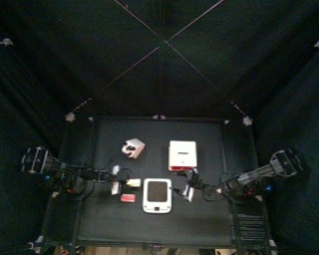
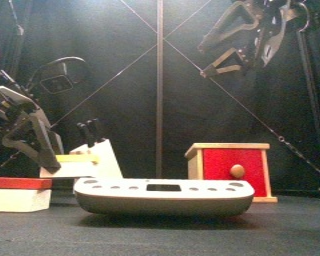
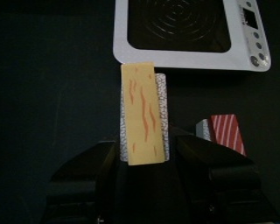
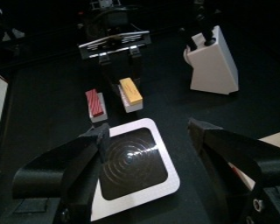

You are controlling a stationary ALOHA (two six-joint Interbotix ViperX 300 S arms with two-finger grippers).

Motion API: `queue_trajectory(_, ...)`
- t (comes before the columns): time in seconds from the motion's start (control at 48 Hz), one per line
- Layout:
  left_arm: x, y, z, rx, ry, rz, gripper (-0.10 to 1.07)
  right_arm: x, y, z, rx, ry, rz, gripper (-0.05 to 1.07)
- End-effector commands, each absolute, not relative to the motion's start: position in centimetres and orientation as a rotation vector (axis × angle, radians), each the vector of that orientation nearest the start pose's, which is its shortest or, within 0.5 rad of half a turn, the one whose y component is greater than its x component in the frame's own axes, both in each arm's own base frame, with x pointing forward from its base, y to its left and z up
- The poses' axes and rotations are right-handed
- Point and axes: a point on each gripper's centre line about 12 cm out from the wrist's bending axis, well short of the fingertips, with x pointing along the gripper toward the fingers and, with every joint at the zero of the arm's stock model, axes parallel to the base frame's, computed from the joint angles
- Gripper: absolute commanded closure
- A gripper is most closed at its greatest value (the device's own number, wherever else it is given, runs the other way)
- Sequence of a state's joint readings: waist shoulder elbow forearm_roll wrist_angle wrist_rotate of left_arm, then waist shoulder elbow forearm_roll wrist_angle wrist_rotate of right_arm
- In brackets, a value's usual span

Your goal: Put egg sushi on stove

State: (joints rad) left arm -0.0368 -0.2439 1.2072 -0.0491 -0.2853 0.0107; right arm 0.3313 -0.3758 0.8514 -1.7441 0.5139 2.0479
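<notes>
The egg sushi (image 3: pixel 143 114) needs to go on the stove. My left gripper already holds the egg sushi and should next carry it over the stove.
The egg sushi (image 3: pixel 143 114), a yellow strip on white rice, is held above the black table just short of the stove (image 3: pixel 189 35), the white slab with a ringed grey centre. My left gripper (image 3: pixel 146 153) is closed on the egg sushi, and its jaws grip the end of the egg sushi that points away from the stove. The right wrist view shows the egg sushi (image 4: pixel 129 91) held flat between the left gripper (image 4: pixel 113 48) and the stove (image 4: pixel 133 162). My right gripper (image 4: pixel 150 131) hangs open and empty over the stove, raised well above the table (image 2: pixel 256 35).
A red-topped sushi (image 3: pixel 224 131) lies beside the egg sushi. A white knife block (image 4: pixel 213 61) and a wooden box with a red front (image 2: pixel 232 168) stand behind the stove. Black curtains close in the table.
</notes>
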Motion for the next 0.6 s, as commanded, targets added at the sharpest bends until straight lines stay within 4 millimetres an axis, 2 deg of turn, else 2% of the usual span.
queue_trajectory(0.0,25.7,-0.9,12.1,-0.010,0.640,-0.018,0.29,30.9,4.5,25.9,0.130,0.300,-0.220,0.02)
queue_trajectory(0.167,26.6,-1.4,13.1,0.010,0.604,-0.044,0.29,30.9,4.6,25.9,0.138,0.300,-0.222,0.02)
queue_trajectory(0.375,29.3,-2.5,15.6,0.029,0.519,-0.084,0.29,30.9,4.5,26.0,0.149,0.300,-0.229,0.02)
queue_trajectory(0.583,30.8,-3.8,16.0,0.042,0.508,-0.122,0.29,30.8,4.4,25.9,0.158,0.304,-0.239,0.02)
